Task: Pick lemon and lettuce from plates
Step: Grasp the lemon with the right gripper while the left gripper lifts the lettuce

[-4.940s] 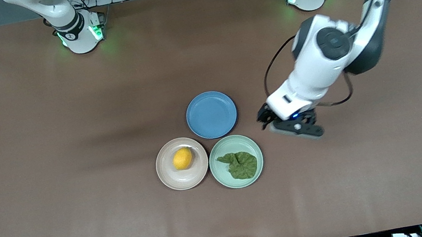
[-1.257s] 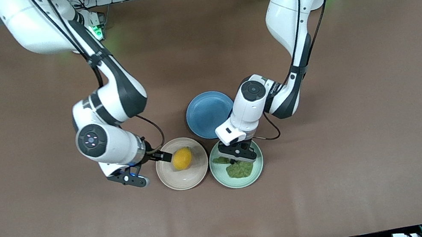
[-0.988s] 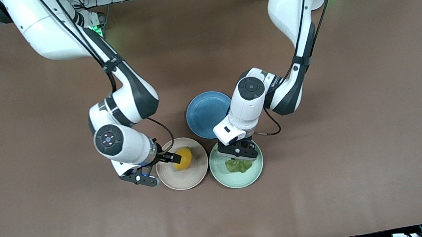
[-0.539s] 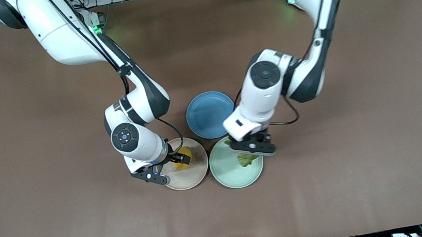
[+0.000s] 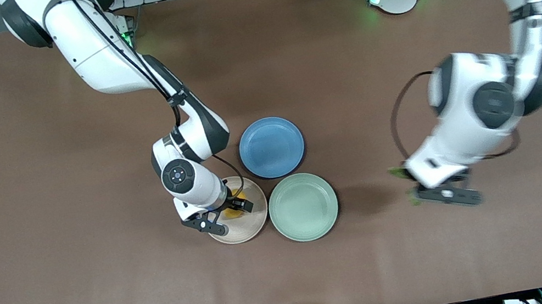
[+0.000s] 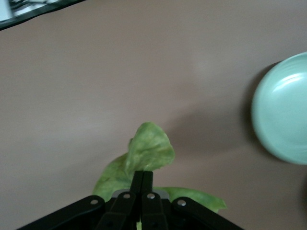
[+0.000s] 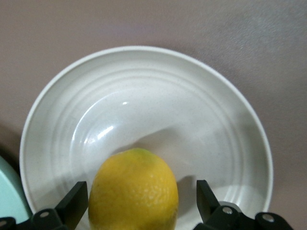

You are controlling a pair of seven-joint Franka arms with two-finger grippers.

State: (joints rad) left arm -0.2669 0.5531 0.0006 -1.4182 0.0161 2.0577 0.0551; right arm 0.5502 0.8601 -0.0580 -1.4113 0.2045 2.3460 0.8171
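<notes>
The lemon needs to be picked up from the beige-pink plate (image 5: 248, 227), so my right gripper should grab it by its rounded middle (image 5: 232, 213) next.
The lemon (image 7: 134, 191) sits in the beige-pink plate (image 7: 144, 96), between the open fingers (image 7: 73, 201) of my right gripper (image 7: 139, 201). In the front view that gripper (image 5: 236, 206) is down over the beige-pink plate (image 5: 248, 227) and hides most of the lemon (image 5: 230, 213). My left gripper (image 6: 142, 175) is shut on the lettuce (image 6: 148, 148), which hangs from it. In the front view it (image 5: 412, 185) is up over bare table toward the left arm's end, with bits of lettuce (image 5: 396, 172) showing. The mint green plate (image 5: 303, 206) has nothing on it.
A blue plate (image 5: 271, 147) with nothing on it lies beside the two plates, farther from the front camera. The mint green plate also shows in the left wrist view (image 6: 283, 110). The rest of the brown table (image 5: 73, 265) is bare.
My left gripper has lifted the lettuce off the mint green plate and carried it toward the left arm's end of the table. My right gripper has moved in around the lemon.
</notes>
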